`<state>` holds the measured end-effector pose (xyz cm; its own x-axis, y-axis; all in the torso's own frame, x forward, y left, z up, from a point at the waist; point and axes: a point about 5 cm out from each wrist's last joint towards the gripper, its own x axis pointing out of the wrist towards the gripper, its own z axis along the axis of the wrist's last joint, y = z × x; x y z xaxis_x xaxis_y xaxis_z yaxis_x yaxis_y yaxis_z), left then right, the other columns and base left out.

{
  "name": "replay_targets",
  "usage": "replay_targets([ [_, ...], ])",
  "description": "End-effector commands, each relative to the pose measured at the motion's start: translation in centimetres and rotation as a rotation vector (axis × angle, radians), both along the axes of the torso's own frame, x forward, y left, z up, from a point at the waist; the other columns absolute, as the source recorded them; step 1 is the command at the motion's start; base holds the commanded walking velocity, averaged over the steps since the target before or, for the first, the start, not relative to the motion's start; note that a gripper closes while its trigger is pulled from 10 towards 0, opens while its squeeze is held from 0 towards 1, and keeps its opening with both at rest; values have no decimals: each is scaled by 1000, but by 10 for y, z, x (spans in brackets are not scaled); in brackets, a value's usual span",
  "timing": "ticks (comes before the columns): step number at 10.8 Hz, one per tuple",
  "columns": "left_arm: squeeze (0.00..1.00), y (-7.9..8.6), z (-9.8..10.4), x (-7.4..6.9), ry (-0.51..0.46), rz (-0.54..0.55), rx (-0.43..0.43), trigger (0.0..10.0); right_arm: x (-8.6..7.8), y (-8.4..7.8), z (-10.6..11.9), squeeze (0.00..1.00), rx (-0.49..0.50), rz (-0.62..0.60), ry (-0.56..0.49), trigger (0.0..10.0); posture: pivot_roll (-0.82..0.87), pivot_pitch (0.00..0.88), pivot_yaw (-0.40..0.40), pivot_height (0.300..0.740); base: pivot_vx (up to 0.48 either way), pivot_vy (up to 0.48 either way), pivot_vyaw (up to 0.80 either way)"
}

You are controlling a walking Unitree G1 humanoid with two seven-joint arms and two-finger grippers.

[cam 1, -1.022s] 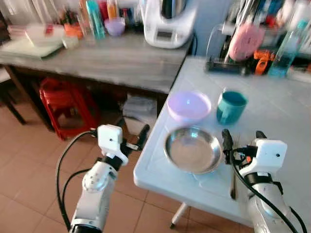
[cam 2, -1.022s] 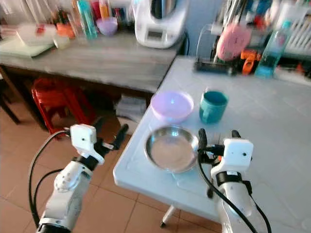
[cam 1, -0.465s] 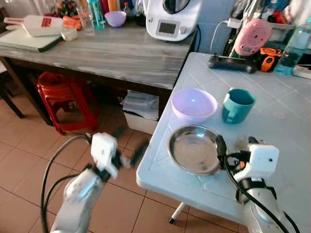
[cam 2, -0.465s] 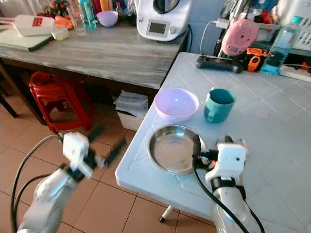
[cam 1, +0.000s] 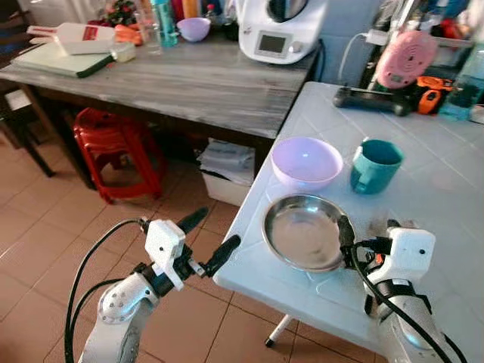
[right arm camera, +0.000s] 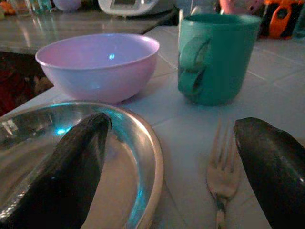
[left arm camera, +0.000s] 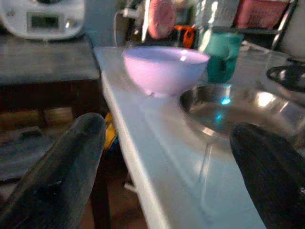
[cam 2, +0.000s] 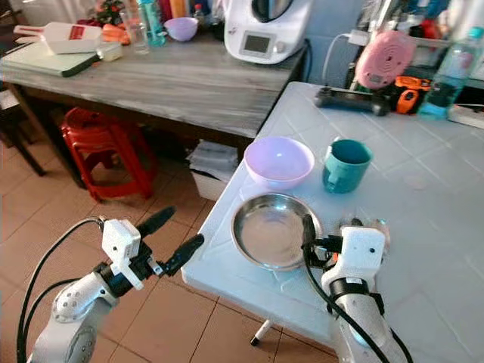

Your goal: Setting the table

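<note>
Next, my right gripper grabs the plate by its rim [cam 1: 333, 227] [right arm camera: 155, 157] to carry the metal plate for setting the table.
On the white table [cam 1: 423, 189] a shiny metal plate [cam 1: 305, 232] lies near the front left corner. Behind it stand a pink bowl [cam 1: 306, 161] and a teal mug [cam 1: 374, 165]. A fork [right arm camera: 220, 183] lies just right of the plate. My right gripper [cam 1: 369, 231] is open low over the table, one finger above the plate's rim and the other right of the fork. My left gripper [cam 1: 208, 237] is open, held over the floor just off the table's left edge and pointing at it.
A grey wooden counter [cam 1: 174, 83] runs along the back left, with a white kitchen machine [cam 1: 280, 30], bottles and a cutting board on it. A red stool [cam 1: 113, 144] stands beneath. A pink device [cam 1: 401, 57] and clutter line the table's far edge. Tiled floor lies at the left.
The camera has shifted slightly. My left arm swung low and blurred, and now holds steady with its fingers toward the table edge. My right gripper stays at the fork.
</note>
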<state>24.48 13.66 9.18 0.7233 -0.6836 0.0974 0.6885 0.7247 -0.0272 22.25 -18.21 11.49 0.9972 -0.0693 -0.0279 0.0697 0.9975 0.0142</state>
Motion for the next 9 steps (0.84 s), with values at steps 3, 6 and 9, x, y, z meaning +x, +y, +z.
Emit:
replay_targets([
  [3, 0, 5, -16, -3, 89, 25, 25, 10000, 0, 1, -6, 0, 50, 15, 44, 10000, -13, 72, 8, 740, 0, 0, 0],
  [6, 0, 10, -30, -1, 152, 136, 106, 10000, 1, 0, -8, 0, 62, 13, 58, 10000, -10, 68, 5, 740, 0, 0, 0],
  [9, 0, 14, -26, 12, 225, 275, 38, 10000, 1, 1, -9, 0, 70, 18, 64, 10000, -10, 68, 5, 740, 0, 0, 0],
])
